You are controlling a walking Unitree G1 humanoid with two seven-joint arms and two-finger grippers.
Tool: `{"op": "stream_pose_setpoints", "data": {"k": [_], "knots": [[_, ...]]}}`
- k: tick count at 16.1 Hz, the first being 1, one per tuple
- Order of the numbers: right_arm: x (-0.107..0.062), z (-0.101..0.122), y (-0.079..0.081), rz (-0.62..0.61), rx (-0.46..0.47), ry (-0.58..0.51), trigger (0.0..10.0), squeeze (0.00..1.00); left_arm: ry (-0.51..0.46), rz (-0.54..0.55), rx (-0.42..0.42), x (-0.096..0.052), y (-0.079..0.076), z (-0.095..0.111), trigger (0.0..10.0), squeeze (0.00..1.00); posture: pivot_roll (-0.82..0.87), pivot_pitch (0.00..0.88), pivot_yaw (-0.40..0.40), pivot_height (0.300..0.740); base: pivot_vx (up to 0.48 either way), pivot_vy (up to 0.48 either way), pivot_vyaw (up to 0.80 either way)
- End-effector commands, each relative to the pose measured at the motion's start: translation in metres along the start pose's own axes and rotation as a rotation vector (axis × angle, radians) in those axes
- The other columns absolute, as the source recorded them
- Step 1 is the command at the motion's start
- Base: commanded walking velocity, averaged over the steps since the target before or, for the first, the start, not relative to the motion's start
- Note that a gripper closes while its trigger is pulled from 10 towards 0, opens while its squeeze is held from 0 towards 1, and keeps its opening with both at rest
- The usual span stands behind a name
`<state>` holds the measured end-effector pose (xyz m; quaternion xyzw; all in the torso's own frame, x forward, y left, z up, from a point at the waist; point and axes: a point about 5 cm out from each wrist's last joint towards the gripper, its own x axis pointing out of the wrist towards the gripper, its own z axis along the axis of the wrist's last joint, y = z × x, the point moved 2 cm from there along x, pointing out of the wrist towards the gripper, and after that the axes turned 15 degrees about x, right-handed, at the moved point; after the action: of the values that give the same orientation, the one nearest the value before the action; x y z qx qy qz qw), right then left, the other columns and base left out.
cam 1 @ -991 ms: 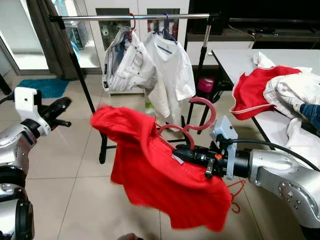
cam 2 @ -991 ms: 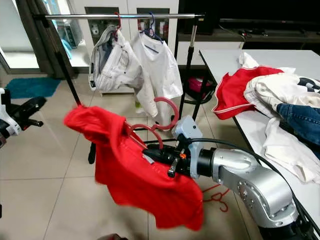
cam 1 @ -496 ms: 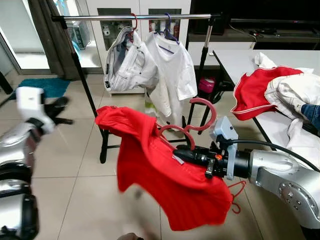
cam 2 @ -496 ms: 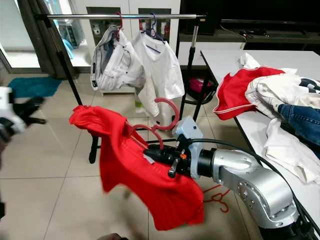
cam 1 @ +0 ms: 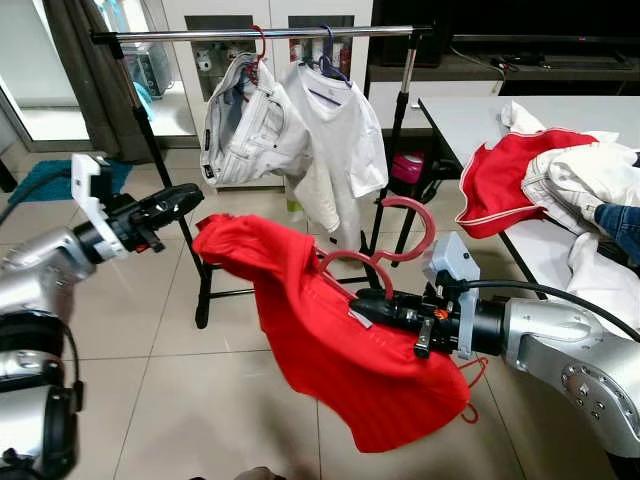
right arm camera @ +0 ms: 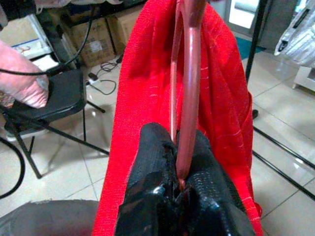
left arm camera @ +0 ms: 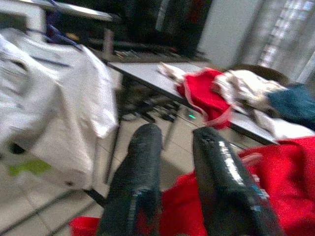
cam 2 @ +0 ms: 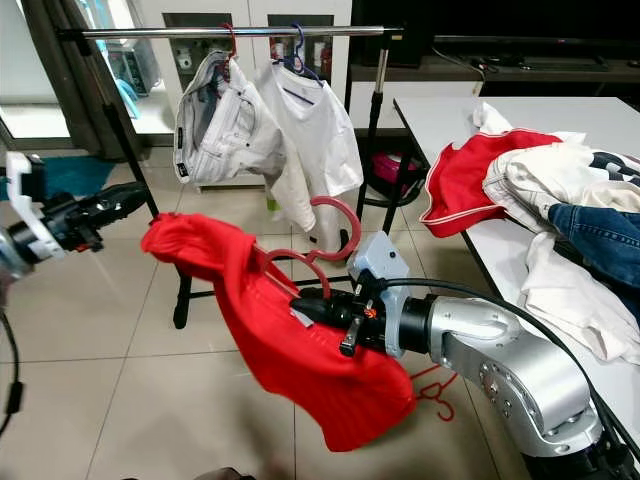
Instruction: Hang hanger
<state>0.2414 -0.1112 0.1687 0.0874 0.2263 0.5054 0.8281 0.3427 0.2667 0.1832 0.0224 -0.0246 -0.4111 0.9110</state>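
Note:
I will next pinch the shirt with my left gripper by its raised shoulder (cam 1: 225,240), where a fold sticks out, because the red cloth (cam 1: 365,390) hangs slack below the hanger.
A red shirt (cam 1: 335,350) hangs on a red hanger whose hook (cam 1: 408,228) curls upward. My right gripper (cam 1: 362,308) is shut on the hanger's neck and holds it in the air, below and in front of the clothes rail (cam 1: 250,33). In the right wrist view the fingers (right arm camera: 152,147) clamp the red hanger bar (right arm camera: 189,73), with the shirt draped behind. My left gripper (cam 1: 188,198) is open, just left of the shirt's raised shoulder (cam 1: 225,240). Its two fingers (left arm camera: 142,162) point toward the red cloth (left arm camera: 275,182).
White trousers (cam 1: 245,130) and a white T-shirt (cam 1: 335,140) hang on the rail. A table (cam 1: 460,110) on the right carries a heap of clothes (cam 1: 560,170). A thin red hanger (cam 1: 470,385) lies on the tiled floor. A black chair (right arm camera: 49,98) stands nearby.
My left gripper has swung in from the far left to the shirt's shoulder. The shirt has swayed and its left shoulder now sits slightly further right. The right gripper keeps its hold in place.

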Motion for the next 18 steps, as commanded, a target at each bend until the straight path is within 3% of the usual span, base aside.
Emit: {"op": "stream_pose_setpoints", "data": {"k": [1,2,3,4,8,12,14,18], "knots": [[-0.001,0.006,0.009,0.039,-0.045,-0.017,10.0,0.0,-0.012,-0.05,-0.004,0.001,-0.001,0.01,10.0,1.0,-0.11,0.0,0.033,0.74,0.0,0.0,0.0],[-0.001,0.005,0.009,0.042,-0.045,-0.015,10.0,0.0,-0.007,-0.081,-0.025,-0.001,-0.003,0.012,10.0,1.0,-0.11,0.0,0.037,0.74,0.0,0.0,0.0],[-0.001,0.005,0.01,0.049,-0.045,-0.012,10.0,0.0,-0.005,-0.134,-0.053,-0.004,-0.007,0.013,10.0,0.04,-0.11,0.0,0.039,0.74,0.0,0.0,0.0],[-0.002,0.004,0.011,0.059,-0.044,-0.007,10.0,0.0,0.017,-0.183,-0.077,-0.009,-0.011,0.012,10.0,0.0,-0.11,0.0,0.038,0.74,0.0,0.0,0.0],[-0.002,0.003,0.013,0.073,-0.044,0.001,10.0,0.0,0.064,-0.245,-0.073,-0.011,-0.017,0.009,10.0,0.0,-0.11,0.0,0.035,0.74,0.0,0.0,0.0],[-0.004,0.003,0.009,0.048,-0.035,-0.009,10.0,0.0,0.109,-0.236,0.007,-0.022,-0.017,0.012,10.0,0.0,-0.11,0.0,0.036,0.74,0.0,0.0,0.0],[-0.004,0.003,0.007,0.039,-0.029,-0.016,10.0,0.0,0.19,-0.227,0.082,-0.031,-0.017,0.009,10.0,0.0,-0.11,0.0,0.032,0.74,0.0,0.0,0.0],[-0.001,0.004,0.006,0.052,-0.022,-0.02,10.0,0.0,0.236,-0.272,0.075,-0.036,-0.028,0.001,10.0,0.0,-0.1,0.0,0.027,0.74,0.0,0.0,0.0]]}}
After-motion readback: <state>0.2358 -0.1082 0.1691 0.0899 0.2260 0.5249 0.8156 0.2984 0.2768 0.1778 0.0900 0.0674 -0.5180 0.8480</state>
